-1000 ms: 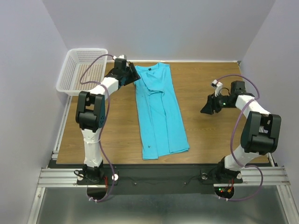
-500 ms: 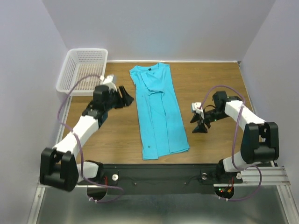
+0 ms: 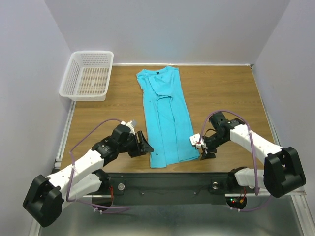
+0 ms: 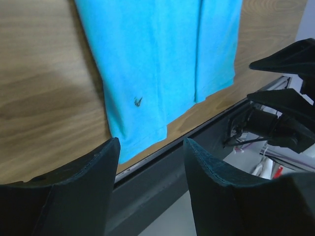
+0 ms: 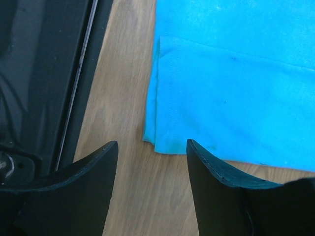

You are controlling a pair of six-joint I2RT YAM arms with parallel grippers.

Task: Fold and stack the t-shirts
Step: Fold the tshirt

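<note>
I will next use my left gripper to grab the turquoise t-shirt by its hem corner near the dark mark, and this will fold the hem toward the neckline.
A turquoise t-shirt (image 3: 166,115) lies folded lengthwise into a long strip down the middle of the table, neckline at the far end, hem near the front edge. My left gripper (image 3: 143,144) is low beside the hem's left corner, open and empty. The left wrist view shows that hem corner (image 4: 140,132) with a small dark mark (image 4: 138,102), just ahead of my left gripper (image 4: 151,147). My right gripper (image 3: 203,149) is at the hem's right corner, open with nothing held. In the right wrist view the hem corner (image 5: 165,140) lies just beyond my right gripper (image 5: 151,147).
A white mesh basket (image 3: 87,74) stands at the far left corner. The table's front edge and black rail (image 3: 167,179) run just behind both grippers; the rail (image 4: 162,172) also shows in the left wrist view. Grey walls close in on the sides.
Both arms swung from the far and middle of the table down to the near edge. The left gripper went from the neckline to the hem's left corner, the right to the hem's right corner.
</note>
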